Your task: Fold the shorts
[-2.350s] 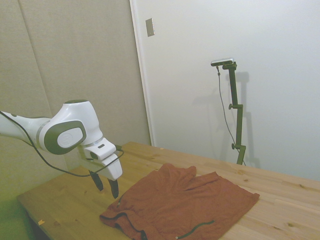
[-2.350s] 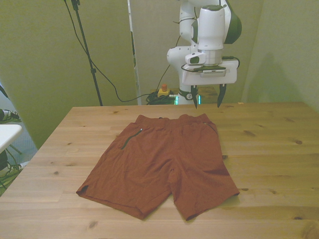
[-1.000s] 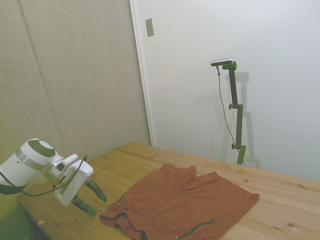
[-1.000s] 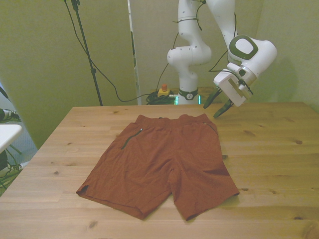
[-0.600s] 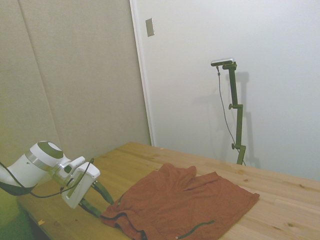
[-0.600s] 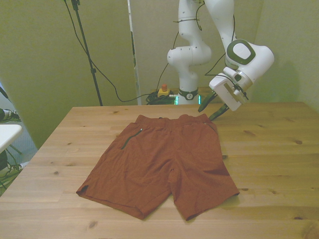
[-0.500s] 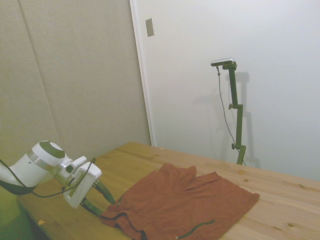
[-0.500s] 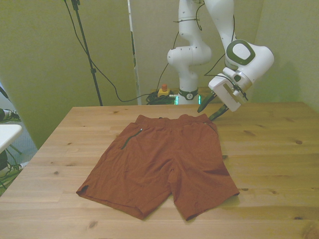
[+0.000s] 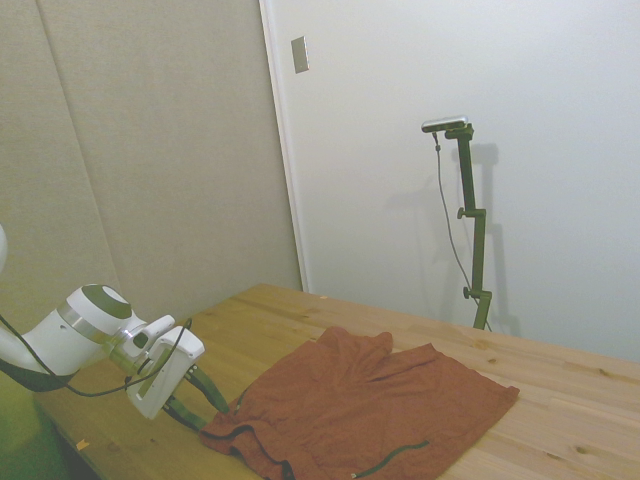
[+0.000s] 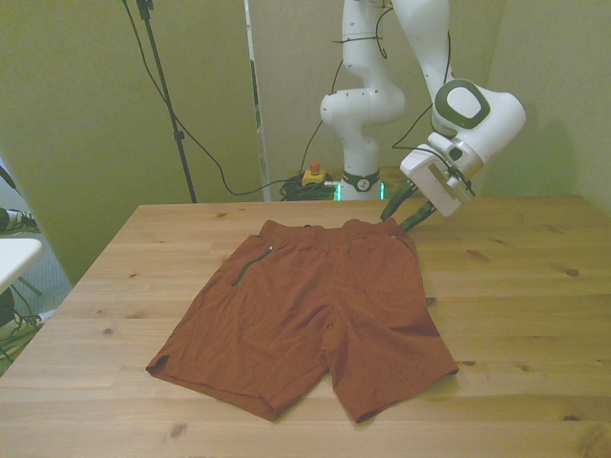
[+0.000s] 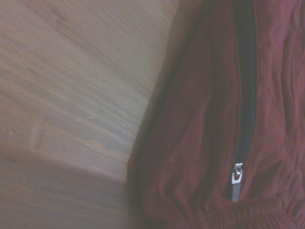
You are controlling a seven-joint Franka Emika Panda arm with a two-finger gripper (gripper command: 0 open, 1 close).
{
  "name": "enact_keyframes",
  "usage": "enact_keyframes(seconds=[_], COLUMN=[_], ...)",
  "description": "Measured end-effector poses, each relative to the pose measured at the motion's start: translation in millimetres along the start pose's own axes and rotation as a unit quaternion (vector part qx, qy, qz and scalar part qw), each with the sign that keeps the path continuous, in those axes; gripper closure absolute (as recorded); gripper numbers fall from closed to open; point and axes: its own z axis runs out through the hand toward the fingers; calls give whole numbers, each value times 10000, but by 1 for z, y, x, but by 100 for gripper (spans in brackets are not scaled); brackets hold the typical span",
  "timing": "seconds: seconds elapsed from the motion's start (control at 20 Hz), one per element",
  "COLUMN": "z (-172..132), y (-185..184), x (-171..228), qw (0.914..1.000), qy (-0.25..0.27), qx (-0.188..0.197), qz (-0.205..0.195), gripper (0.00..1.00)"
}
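Observation:
The gripper picks up the shorts by the loose edge at the waistband corner [image 10: 391, 226] next, since the body of the shorts [image 10: 315, 301] lies flat on the wood.
The rust-red shorts [image 10: 315, 301] lie spread flat on the wooden table [image 10: 535, 315], waistband toward the far edge and legs toward the near edge. In the side view the shorts [image 9: 370, 405] show a dark zipper near the waistband. My gripper [image 10: 402, 213] is tilted low at the waistband corner on the front view's right, open, with one finger on either side of the cloth's edge. The side view shows the gripper [image 9: 202, 405] just at that corner. The wrist view shows the shorts [image 11: 200, 124] close up, with a dark zipper and its metal pull [image 11: 236, 180] beside bare wood.
The robot's white base [image 10: 361, 143] stands behind the table's far edge, with a red and yellow button box [image 10: 312, 175] beside it. A white object [image 10: 14, 260] sits off the table at the front view's left. Bare wood [image 10: 516, 286] stretches to the front view's right of the shorts.
From upright above the waistband, the gripper swung out to the front view's right, tilted over and dropped. In the last second it crept toward the waistband corner. The shorts have not moved.

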Motion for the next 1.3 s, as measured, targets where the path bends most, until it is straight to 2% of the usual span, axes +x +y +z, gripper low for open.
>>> enact_keyframes(seconds=[0.3,0.9,1.1,1.3], z=[11,16,11,-3], y=[-2,-5,-7,-2], x=[-3,-4,6,27], qw=[9999,9998,9996,9951], qy=[-54,-122,-183,-584], qx=[-137,-128,118,615], qz=[-42,12,201,516], gripper=[100,100,100,100])
